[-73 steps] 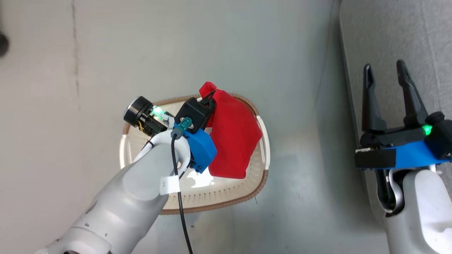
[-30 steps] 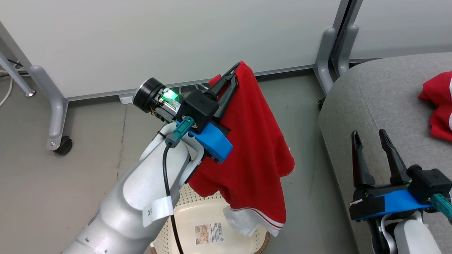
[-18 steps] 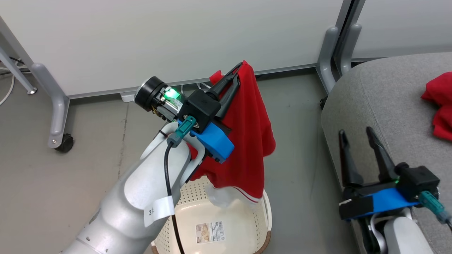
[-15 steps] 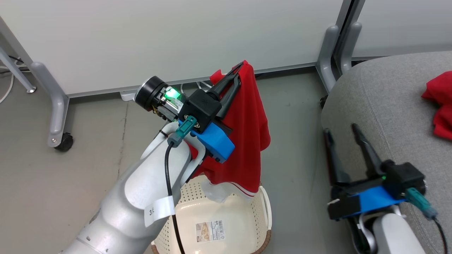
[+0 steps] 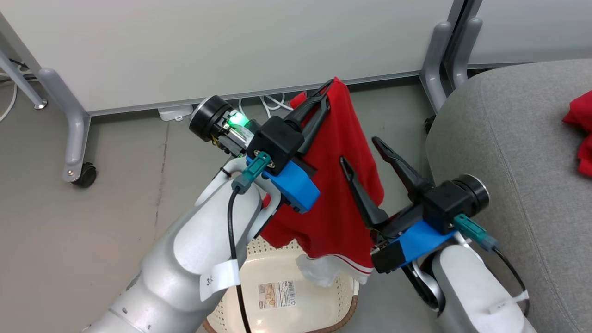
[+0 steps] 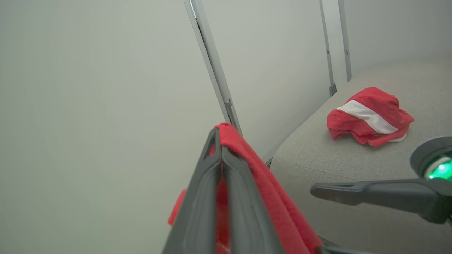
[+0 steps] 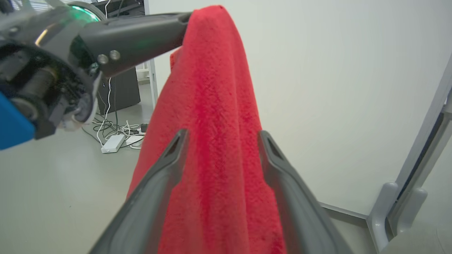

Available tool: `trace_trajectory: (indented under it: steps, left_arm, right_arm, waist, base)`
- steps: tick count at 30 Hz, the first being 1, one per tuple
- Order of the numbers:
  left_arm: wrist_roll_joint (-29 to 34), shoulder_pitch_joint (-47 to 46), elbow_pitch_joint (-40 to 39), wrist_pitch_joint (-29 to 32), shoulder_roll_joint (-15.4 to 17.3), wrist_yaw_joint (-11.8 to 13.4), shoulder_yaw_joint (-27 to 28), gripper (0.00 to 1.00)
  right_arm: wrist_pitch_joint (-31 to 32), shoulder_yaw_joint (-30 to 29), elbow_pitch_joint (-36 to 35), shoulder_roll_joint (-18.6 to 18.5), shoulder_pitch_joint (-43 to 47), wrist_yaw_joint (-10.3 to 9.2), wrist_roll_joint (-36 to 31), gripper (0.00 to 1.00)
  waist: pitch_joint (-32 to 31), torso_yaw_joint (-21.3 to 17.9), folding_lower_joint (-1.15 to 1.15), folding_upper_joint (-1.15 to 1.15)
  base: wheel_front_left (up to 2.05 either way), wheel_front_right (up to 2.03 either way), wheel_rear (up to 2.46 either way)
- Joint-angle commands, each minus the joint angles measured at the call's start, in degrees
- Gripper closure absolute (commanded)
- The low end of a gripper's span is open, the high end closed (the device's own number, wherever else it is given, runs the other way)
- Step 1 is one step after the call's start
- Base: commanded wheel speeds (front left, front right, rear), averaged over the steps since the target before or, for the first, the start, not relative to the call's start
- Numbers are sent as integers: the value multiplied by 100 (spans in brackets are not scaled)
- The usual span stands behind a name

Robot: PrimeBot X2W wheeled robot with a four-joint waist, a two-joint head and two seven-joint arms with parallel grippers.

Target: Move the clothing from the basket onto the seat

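The right gripper picks up the red garment by its plain red body (image 5: 360,180) next, to bring it over to the grey seat (image 5: 508,152).
My left gripper (image 5: 326,91) is shut on the top of a red garment (image 5: 337,208), one piece of the clothing. It hangs from the gripper above the cream basket (image 5: 319,307), its white red-striped cuff dangling over the rim. The left wrist view shows those fingers (image 6: 212,169) pressed together on red fabric (image 6: 268,190). My right gripper (image 5: 360,151) stands open at the garment's right side. In the right wrist view the hanging cloth (image 7: 215,148) shows between its spread fingertips (image 7: 223,138). A second red garment with a white stripe (image 6: 369,116) lies on the grey seat (image 5: 508,152).
White partition panels with grey legs stand behind, one castor foot (image 5: 85,175) at the left and a post (image 5: 439,51) close to the seat's corner. Cables and a white power strip (image 7: 113,143) lie on the grey floor by the panel.
My right arm has swung left from beside the seat to the hanging garment, its fingers still open. The left gripper has lifted the garment up out of the basket.
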Motion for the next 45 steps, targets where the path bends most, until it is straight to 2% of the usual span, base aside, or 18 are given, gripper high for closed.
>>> trace_trajectory:
  steps: [1, 10, 22, 25, 27, 45]
  left_arm:
    - [19, -90, -49, -29, -20, -14, 1, 100]
    - [49, -76, -230, -29, -123, -44, -234, 100]
    - [-26, -117, -532, -29, -204, -26, -454, 100]
    - [-42, -128, -579, -29, -213, -11, -478, 100]
    - [-56, -129, -590, -29, -216, -7, -492, 100]
    - [-63, -53, -523, -29, -218, 32, -467, 100]
  right_arm:
    - [-2, 51, 63, -26, -107, 1, 21, 0]
    - [-1, 355, 699, 93, -705, 1, 28, 0]
    - [-1, 79, 1134, 209, -1045, 1, -86, 0]
    - [-1, 123, 1165, 214, -1065, 1, 88, 0]
    - [-1, 176, 1206, 215, -1093, 1, 182, 100]
    - [-1, 263, 1265, 216, -1043, 1, 357, 100]
  waist:
    - [14, 16, 0, 0]
    - [92, 136, 0, 0]
    - [123, 213, 0, 0]
    - [107, 231, 0, 0]
    - [94, 240, 0, 0]
    - [10, 200, 0, 0]
  base:
    - [0, 0, 0]
    - [0, 0, 0]
    - [0, 0, 0]
    - [0, 0, 0]
    - [0, 0, 0]
    - [0, 0, 0]
